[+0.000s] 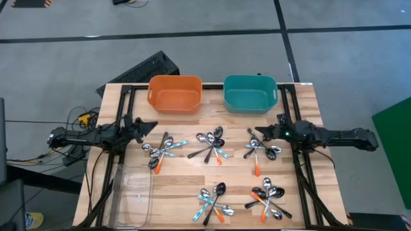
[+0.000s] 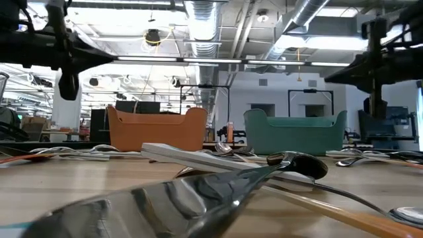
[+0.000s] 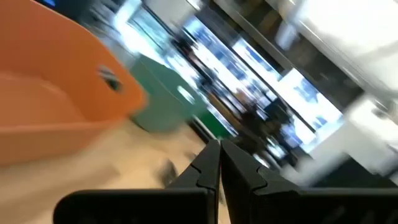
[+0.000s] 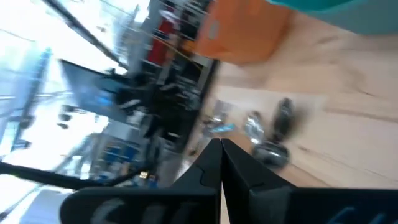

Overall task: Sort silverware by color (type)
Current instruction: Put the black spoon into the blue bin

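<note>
The black spoon has to come out of its heap and be sorted, so my right gripper needs to grab it by its handle.
Small spoons with shiny bowls and orange, light-blue or black handles lie in several crossed heaps on the wooden table: one heap (image 1: 160, 149) near my left gripper, one in the middle (image 1: 212, 146), one (image 1: 262, 149) near my right gripper, and two near the front (image 1: 216, 202) (image 1: 268, 200). My left gripper (image 1: 151, 126) hovers shut at the table's left side, above and beside its heap; the left wrist view shows its fingertips (image 3: 220, 149) together. My right gripper (image 1: 263, 132) hovers shut at the right side, over the far end of its heap, its fingertips (image 4: 221, 148) closed.
An orange bin (image 1: 174, 94) and a teal bin (image 1: 250, 94) stand side by side at the table's far edge. A clear plastic tray (image 1: 133, 196) sits at the near left corner. Bare wood lies between the spoon heaps and the bins.
</note>
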You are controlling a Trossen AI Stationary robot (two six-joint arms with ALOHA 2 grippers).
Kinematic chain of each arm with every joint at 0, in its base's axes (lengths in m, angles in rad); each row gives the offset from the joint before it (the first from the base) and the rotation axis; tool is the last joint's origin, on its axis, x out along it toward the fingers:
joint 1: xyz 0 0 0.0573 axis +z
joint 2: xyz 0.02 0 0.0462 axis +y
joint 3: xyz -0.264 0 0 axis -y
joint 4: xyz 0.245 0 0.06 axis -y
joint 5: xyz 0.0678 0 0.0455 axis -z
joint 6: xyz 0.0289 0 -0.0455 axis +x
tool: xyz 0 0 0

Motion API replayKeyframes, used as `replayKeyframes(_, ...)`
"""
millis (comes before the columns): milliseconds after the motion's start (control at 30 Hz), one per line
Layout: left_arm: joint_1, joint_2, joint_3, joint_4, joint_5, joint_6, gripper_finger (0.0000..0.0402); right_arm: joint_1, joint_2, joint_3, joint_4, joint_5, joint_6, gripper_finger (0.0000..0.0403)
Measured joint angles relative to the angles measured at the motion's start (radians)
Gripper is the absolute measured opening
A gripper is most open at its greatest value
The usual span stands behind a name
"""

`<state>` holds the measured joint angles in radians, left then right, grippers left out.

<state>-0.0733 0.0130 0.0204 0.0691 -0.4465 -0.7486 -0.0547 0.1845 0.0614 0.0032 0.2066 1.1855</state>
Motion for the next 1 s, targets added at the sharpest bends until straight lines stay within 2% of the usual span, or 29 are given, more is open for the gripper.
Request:
replayKeyframes(67, 0.000, 0.000, 0.000, 0.000, 0.030, 0.011, 0.0000, 0.003, 0.090, 0.062, -0.024, -0.009, -0.006, 0.0025)
replayKeyframes(200, 0.001, 0.005, 0.008, -0.006, 0.042, 0.067, 0.0014, 0.012, 0.298, 0.239, -0.186, -0.017, -0.073, 0.0025)
replayKeyframes(333, 0.001, 0.045, 0.054, -0.006, 0.048, 0.109, 0.0055, 0.019, 0.490, 0.413, -0.320, -0.017, -0.099, 0.0025)
replayKeyframes(500, 0.001, 0.150, 0.130, -0.019, 0.050, 0.179, 0.0120, -0.014, 0.672, 0.560, -0.528, -0.027, -0.165, 0.0025)
replayKeyframes(667, 0.001, 0.296, 0.211, -0.018, 0.080, 0.231, 0.0167, -0.043, 0.822, 0.656, -0.704, -0.044, -0.268, 0.0025)
replayKeyframes(833, 0.001, 0.439, 0.277, -0.018, 0.086, 0.251, 0.0181, -0.084, 0.949, 0.690, -0.793, -0.045, -0.311, 0.0031)
replayKeyframes(1000, 0.001, 0.560, 0.324, -0.019, 0.087, 0.243, 0.0181, -0.112, 1.051, 0.688, -0.783, -0.061, -0.369, 0.0083)
